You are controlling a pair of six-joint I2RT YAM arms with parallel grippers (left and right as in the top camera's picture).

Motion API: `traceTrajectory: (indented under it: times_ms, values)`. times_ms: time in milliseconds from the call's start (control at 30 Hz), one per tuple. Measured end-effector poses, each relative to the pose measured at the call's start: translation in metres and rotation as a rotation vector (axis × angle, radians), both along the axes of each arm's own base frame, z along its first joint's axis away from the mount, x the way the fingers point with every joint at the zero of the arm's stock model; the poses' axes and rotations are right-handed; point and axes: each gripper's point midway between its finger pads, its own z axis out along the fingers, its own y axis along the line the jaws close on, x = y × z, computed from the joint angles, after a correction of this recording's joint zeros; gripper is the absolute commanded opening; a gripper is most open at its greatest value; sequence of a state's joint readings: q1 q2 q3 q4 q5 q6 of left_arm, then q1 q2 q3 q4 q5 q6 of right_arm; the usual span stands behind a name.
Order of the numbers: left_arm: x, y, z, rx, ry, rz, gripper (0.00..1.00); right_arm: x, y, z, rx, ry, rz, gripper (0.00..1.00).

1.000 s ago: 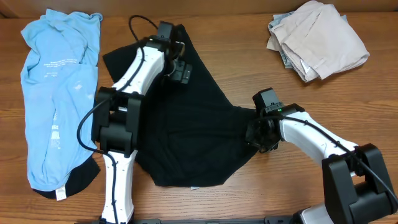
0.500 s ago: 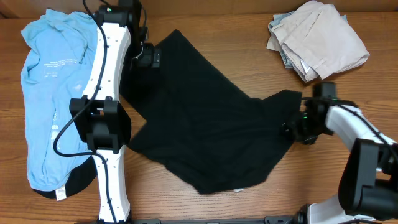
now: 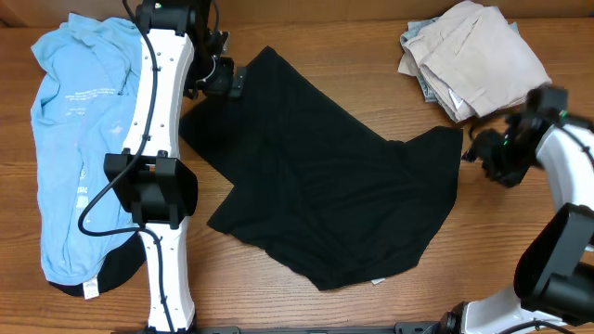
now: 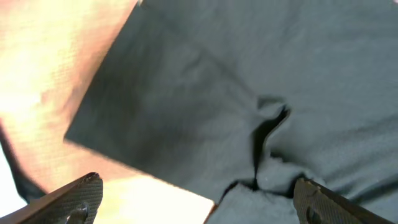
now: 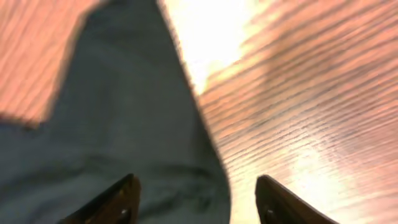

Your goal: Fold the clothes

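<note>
I should next grab the black garment point(image 3: 325, 186) by its loose outer edge point(image 3: 456, 171) with my right gripper. Then the fabric can be pulled straight for folding.
The large black garment point(image 3: 325, 186) lies spread flat across the middle of the table, with a small white tag point(image 3: 376, 281) at its front edge. My left gripper point(image 3: 225, 82) is open and empty over its far left corner. In the left wrist view point(image 4: 199, 196) the jaws are wide apart above the black fabric point(image 4: 249, 81), which has a small fold. My right gripper point(image 3: 484, 156) is open just right of the garment's right corner. The right wrist view point(image 5: 196, 193) shows the black edge point(image 5: 124, 124) between the open jaws. The light blue printed T-shirt point(image 3: 83, 121) lies at the left. The beige clothes point(image 3: 473, 56) lie piled at the back right.
Another dark garment point(image 3: 116, 267) with a white tag point(image 3: 90, 289) pokes out from under the blue T-shirt's front end. My left arm's white links point(image 3: 153, 139) run along the gap between the T-shirt and the black garment. Bare wood table point(image 3: 501, 241) shows at the front right.
The right arm pulled the black garment's right corner to the right, spreading it out, while the left gripper moved to the back left, empty. The right gripper has moved off its corner.
</note>
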State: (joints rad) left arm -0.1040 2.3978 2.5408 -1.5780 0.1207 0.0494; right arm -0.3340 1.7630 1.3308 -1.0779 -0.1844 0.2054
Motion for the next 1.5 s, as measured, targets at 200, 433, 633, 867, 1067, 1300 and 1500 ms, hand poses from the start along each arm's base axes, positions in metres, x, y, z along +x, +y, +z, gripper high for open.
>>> traceTrajectory:
  times_ms: [200, 433, 633, 867, 1067, 1300, 1500]
  values:
    - [0.022, -0.019, 0.005, -0.018, -0.101, -0.02, 0.94, 0.004, 0.005, 0.058, 0.02, -0.048, 0.017, 0.7]
    - [0.026, -0.028, -0.005, -0.035, -0.083, 0.068, 0.88, -0.004, 0.025, 0.073, 0.077, -0.065, 0.053, 0.7]
    - [0.018, -0.027, -0.015, -0.038, -0.022, 0.135, 0.88, -0.01, 0.088, 0.073, 0.112, -0.022, 0.245, 0.7]
    - [0.008, 0.011, -0.015, -0.045, 0.042, 0.232, 0.88, -0.016, 0.203, 0.074, 0.119, -0.075, 0.597, 0.71]
    - [-0.001, 0.044, -0.011, -0.038, 0.078, 0.284, 0.88, -0.047, 0.29, 0.059, 0.138, -0.121, 0.863, 0.71]
    - [-0.002, 0.045, -0.008, -0.036, 0.07, 0.255, 0.89, -0.121, 0.329, 0.024, 0.107, 0.019, 1.038, 0.77]
    - [-0.002, 0.045, -0.008, -0.034, 0.067, 0.236, 0.89, -0.165, 0.314, -0.02, 0.035, 0.162, 1.031, 0.78]
